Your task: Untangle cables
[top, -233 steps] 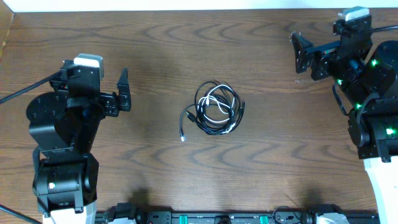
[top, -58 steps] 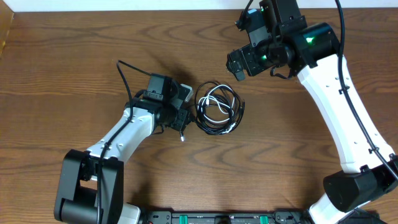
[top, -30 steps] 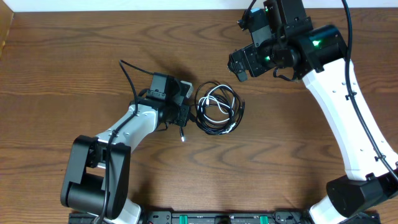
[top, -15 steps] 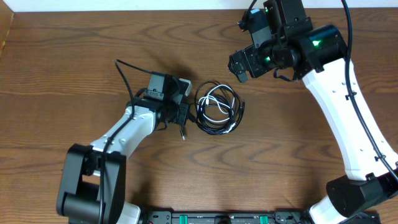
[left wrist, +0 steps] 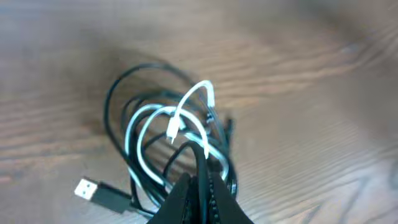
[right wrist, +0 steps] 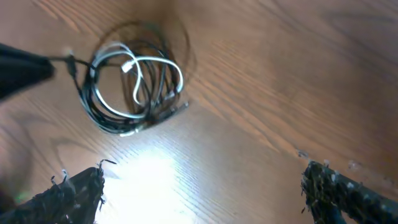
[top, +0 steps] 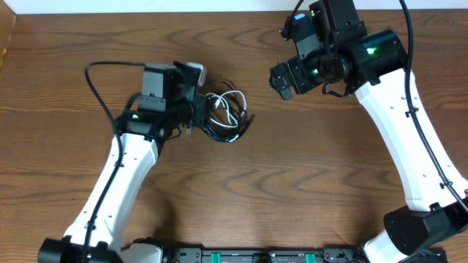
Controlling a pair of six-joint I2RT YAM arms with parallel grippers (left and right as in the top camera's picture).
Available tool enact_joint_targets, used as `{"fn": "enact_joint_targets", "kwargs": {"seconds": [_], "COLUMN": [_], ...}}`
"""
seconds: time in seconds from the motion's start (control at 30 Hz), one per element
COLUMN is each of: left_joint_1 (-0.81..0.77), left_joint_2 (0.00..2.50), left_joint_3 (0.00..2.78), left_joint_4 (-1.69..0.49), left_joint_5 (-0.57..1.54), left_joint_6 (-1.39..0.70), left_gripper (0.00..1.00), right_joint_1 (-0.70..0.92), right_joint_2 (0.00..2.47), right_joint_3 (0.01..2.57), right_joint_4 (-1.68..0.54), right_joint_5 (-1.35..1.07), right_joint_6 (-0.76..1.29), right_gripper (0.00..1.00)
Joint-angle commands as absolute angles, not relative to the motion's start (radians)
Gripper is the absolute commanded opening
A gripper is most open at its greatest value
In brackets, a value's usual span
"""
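Note:
My right gripper is to grab the black loop's edge opposite my left gripper next, leaving the white cable [left wrist: 140, 127] free to loosen.
The cables [top: 223, 118] are one tangled coil on the wooden table: loops of thin black cable [left wrist: 118, 106] wound through a white cable [left wrist: 140, 127]. A black cord with a USB plug [left wrist: 84, 189] sticks out at the coil's left. My left gripper [left wrist: 200, 184] is shut on a black strand at the coil's near edge, and the overhead view shows this left gripper [top: 194, 119] at the coil's left side. My right gripper [top: 282, 79] hangs open, up and to the right of the coil, with nothing between its fingers [right wrist: 74, 198]. The right wrist view shows the coil [right wrist: 134, 84] at upper left.
A thick black arm cable [top: 95, 77] arcs out behind the left arm. The wooden table [top: 292, 190] spreads round the coil. A white wall strip [top: 146, 6] runs along the far edge, and a black rail [top: 248, 256] along the near edge.
My left gripper has closed on a black strand and pulled the whole coil left and farther back. The left arm swung out with it. The right arm has come down and reached in toward the middle.

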State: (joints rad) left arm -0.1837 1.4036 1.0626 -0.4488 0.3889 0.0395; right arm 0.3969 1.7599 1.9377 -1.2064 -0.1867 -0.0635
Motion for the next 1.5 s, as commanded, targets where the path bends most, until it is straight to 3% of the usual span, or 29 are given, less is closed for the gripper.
{"fn": "enact_joint_targets", "kwargs": {"seconds": [0.0, 0.47, 0.5, 0.83, 0.93, 1.17, 1.3, 1.47], "left_joint_1": [-0.183, -0.183, -0.183, -0.22, -0.244, -0.247, -0.247, -0.247], "left_joint_2": [1.384, 1.384, 1.384, 1.386, 1.386, 1.407, 1.421, 1.422], "left_joint_3": [1.208, 1.466, 1.497, 1.721, 1.785, 1.89, 1.932, 1.966], "left_joint_4": [-0.519, -0.644, -0.653, -0.759, -0.778, -0.846, -0.863, -0.867], "left_joint_5": [0.44, 0.445, 0.445, 0.442, 0.39, 0.385, 0.384, 0.382], "left_joint_6": [0.02, 0.022, 0.021, 0.045, 0.048, 0.048, 0.052, 0.059], "left_gripper": [0.08, 0.08, 0.08, 0.07, 0.07, 0.07, 0.07, 0.07], "right_joint_1": [0.417, 0.439, 0.44, 0.446, 0.455, 0.49, 0.517, 0.553], "right_joint_2": [1.741, 1.741, 1.741, 1.741, 1.742, 1.768, 1.8, 1.844], "right_joint_3": [1.869, 1.674, 1.665, 1.531, 1.508, 1.458, 1.457, 1.457], "right_joint_4": [-1.19, -1.012, -1.002, -0.79, -0.77, -0.717, -0.693, -0.687], "right_joint_5": [-0.194, -0.271, -0.3, -0.49, -0.49, -0.534, -0.541, -0.553], "right_joint_6": [-0.089, -0.088, -0.105, -0.128, -0.128, -0.119, -0.102, -0.102], "right_gripper": [0.99, 0.97, 0.93, 0.93, 0.86, 0.82, 0.66, 0.67]}}
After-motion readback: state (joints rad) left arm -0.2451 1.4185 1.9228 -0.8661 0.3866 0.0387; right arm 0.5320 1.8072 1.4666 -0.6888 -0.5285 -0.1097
